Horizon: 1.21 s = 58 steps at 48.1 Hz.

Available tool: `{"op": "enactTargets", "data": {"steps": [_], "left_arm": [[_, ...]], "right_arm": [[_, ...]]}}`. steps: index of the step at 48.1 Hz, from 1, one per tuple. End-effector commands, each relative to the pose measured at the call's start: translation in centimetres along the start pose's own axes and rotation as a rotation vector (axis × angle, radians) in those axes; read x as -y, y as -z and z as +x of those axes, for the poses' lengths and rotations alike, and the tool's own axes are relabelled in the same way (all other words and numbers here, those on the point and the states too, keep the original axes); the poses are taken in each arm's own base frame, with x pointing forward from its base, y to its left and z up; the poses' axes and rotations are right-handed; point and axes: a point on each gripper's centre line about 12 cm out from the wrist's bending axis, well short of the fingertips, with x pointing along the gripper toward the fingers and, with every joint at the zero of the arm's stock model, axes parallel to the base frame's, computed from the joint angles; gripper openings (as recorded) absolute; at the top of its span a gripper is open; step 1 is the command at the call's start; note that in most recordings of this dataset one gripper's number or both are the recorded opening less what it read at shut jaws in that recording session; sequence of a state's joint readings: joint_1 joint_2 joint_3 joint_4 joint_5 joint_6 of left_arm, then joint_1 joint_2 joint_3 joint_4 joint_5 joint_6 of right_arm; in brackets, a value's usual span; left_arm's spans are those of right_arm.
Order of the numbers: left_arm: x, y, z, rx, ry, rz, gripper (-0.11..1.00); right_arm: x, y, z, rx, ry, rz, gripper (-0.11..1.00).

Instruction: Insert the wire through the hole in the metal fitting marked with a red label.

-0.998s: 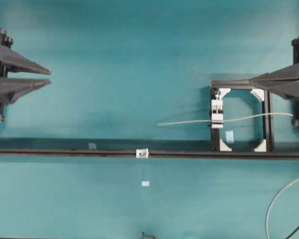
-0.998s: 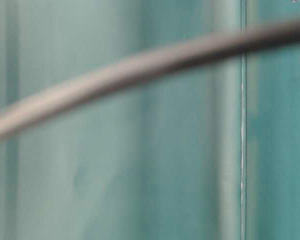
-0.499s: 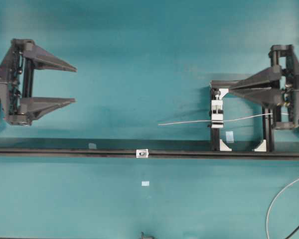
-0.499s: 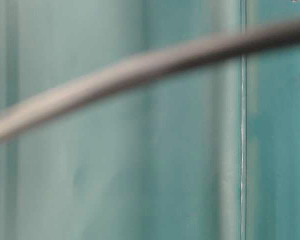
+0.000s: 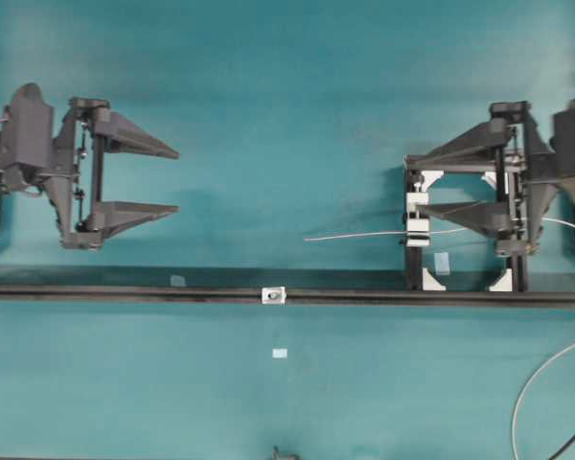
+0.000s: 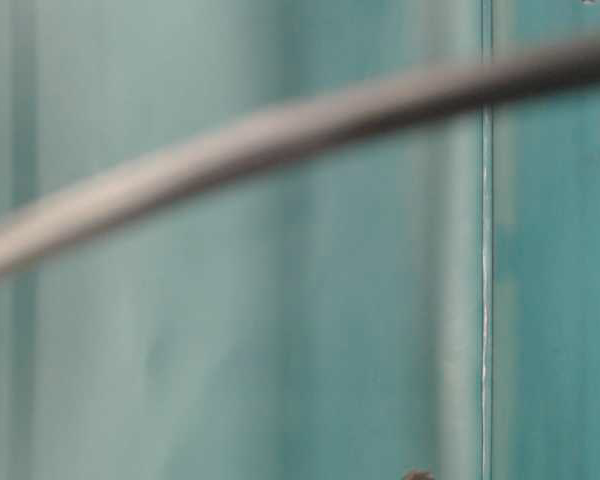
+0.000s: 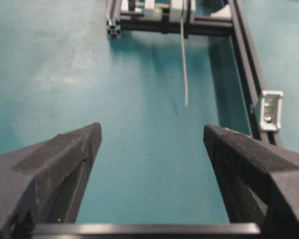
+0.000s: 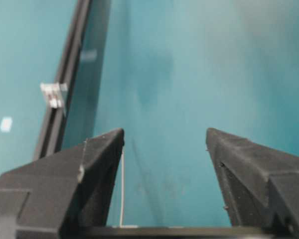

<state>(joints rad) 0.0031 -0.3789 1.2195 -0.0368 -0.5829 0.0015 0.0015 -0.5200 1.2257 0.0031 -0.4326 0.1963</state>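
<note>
The wire's tip has to stay free to enter the metal fitting's hole [image 5: 274, 296], so my right gripper should next grab the wire by the part behind its tip [image 5: 383, 233].
The thin silver wire [image 5: 355, 235] lies held in a silver clamp [image 5: 417, 220], its free end pointing left. It also shows in the left wrist view [image 7: 184, 64] and beside a finger in the right wrist view [image 8: 122, 189]. The small silver metal fitting [image 5: 273, 295] sits on the black rail [image 5: 125, 292]; it also shows in the wrist views [image 7: 270, 110] [image 8: 53, 94]. Its hole is too small to make out, and no red label shows. My left gripper [image 5: 177, 179] [image 7: 152, 134] is open and empty, far left of the wire tip. My right gripper [image 5: 420, 182] [image 8: 164, 133] is open over the clamp, one finger above the wire.
A black frame [image 5: 465, 225] surrounds the clamp. Pale tape scraps [image 5: 280, 354] [image 5: 442, 263] lie on the teal table. A thicker white cable [image 5: 537, 383] curves at the bottom right. The table-level view is filled by a blurred cable [image 6: 280, 125] near the lens.
Both arms have moved in toward the middle and both grippers have opened wide. The right gripper now hangs over the clamp. The wire and fitting have not moved.
</note>
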Motion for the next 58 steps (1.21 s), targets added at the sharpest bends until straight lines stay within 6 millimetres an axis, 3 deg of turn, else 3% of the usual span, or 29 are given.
{"op": "enactTargets", "data": {"steps": [1, 16, 27, 58], "left_arm": [[0.0, -0.4, 0.8, 0.028, -0.001, -0.001, 0.84], [0.8, 2.0, 2.7, -0.042, 0.023, 0.013, 0.84], [1.3, 2.4, 4.0, -0.051, 0.037, 0.02, 0.84], [1.3, 3.6, 5.4, -0.07, 0.035, 0.022, 0.83]], "right_arm": [[-0.3, -0.5, 1.0, 0.001, -0.009, 0.014, 0.76], [-1.0, 1.1, 4.3, -0.107, -0.014, 0.051, 0.76], [-1.2, 2.0, 6.0, -0.156, -0.013, 0.051, 0.76], [-1.1, 4.3, 7.8, -0.286, 0.015, 0.084, 0.73]]}}
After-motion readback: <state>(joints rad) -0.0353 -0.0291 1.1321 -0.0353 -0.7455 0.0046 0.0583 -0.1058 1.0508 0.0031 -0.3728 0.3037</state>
